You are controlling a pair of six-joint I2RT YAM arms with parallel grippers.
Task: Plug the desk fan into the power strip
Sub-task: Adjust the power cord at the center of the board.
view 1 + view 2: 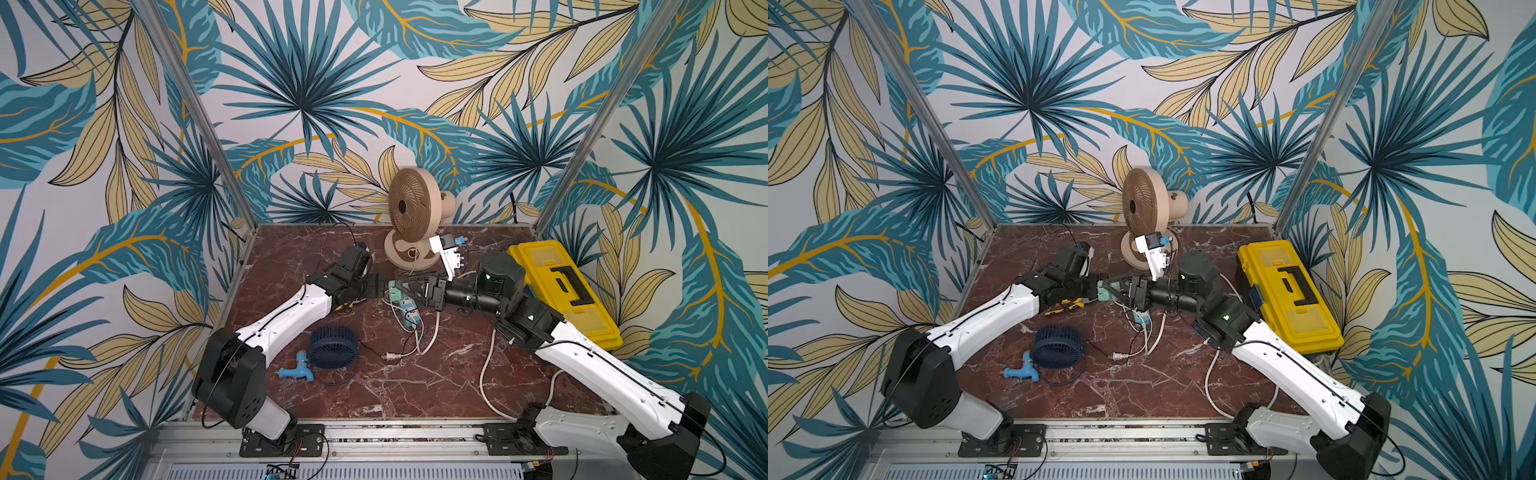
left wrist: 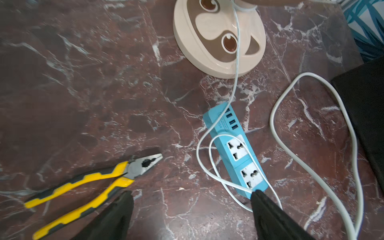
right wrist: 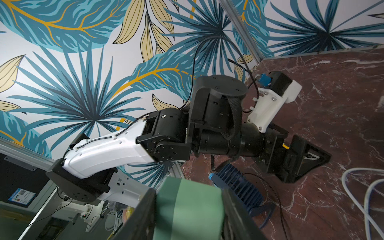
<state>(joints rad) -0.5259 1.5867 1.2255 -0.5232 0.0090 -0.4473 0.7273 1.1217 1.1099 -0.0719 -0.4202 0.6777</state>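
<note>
My left gripper will next grab the fan's white cord along the part crossing the power strip, to pull it aside and free the sockets for plugging in.
The beige desk fan [image 1: 409, 216] [image 1: 1144, 208] stands at the back of the marble table, its round base [image 2: 218, 37] trailing a thin white cord [image 2: 235, 87]. That cord runs over the light-blue power strip [image 2: 234, 149] [image 1: 410, 316], which lies flat with its sockets facing up. My left gripper [image 2: 191, 207] [image 1: 380, 286] is open and empty; one fingertip [image 2: 259, 197] hangs over the strip's near end. My right gripper [image 3: 190, 209] [image 1: 403, 291] faces it, shut on a green block [image 3: 191, 207] [image 1: 1106, 289] held above the strip.
Yellow-handled pliers [image 2: 93, 182] lie beside the left gripper. A dark blue small fan [image 1: 334, 347] and a blue tap [image 1: 293, 370] lie front left. A yellow toolbox [image 1: 569, 291] fills the right edge. A thick white cord [image 2: 311, 166] loops right of the strip.
</note>
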